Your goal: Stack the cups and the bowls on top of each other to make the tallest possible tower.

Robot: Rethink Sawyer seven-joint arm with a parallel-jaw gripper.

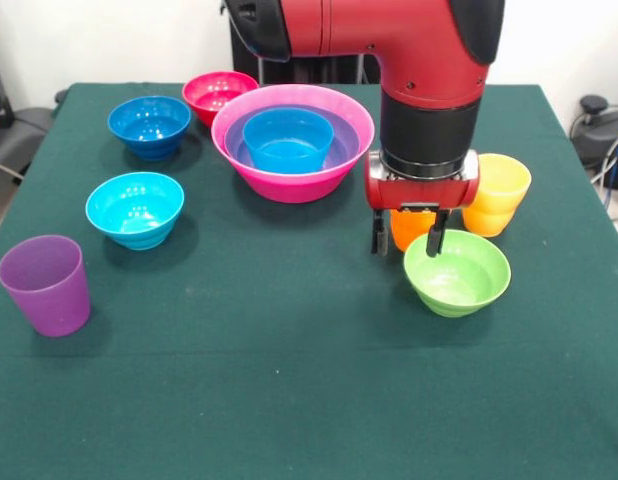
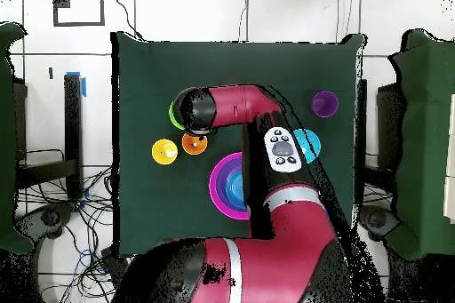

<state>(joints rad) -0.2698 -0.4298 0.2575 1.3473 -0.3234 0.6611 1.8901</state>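
Note:
The lime green bowl should be added to the tallest tower, so my gripper will next grab the bowl by its rim.
My gripper is open and empty, its fingers hanging at the far rim of the lime green bowl. The orange cup shows between the fingers, just behind them, with the yellow cup beside it. The tower is the hot-pink bowl holding the purple bowl and the mid blue bowl. The small red-pink bowl, dark blue bowl, cyan bowl and purple cup stand apart on the left. In the overhead view the arm hides the gripper and most of the green bowl.
The green tablecloth covers the whole table. In the overhead view the arm reaches over the tower and hides the red-pink and dark blue bowls. Chairs and cables lie round the table's sides.

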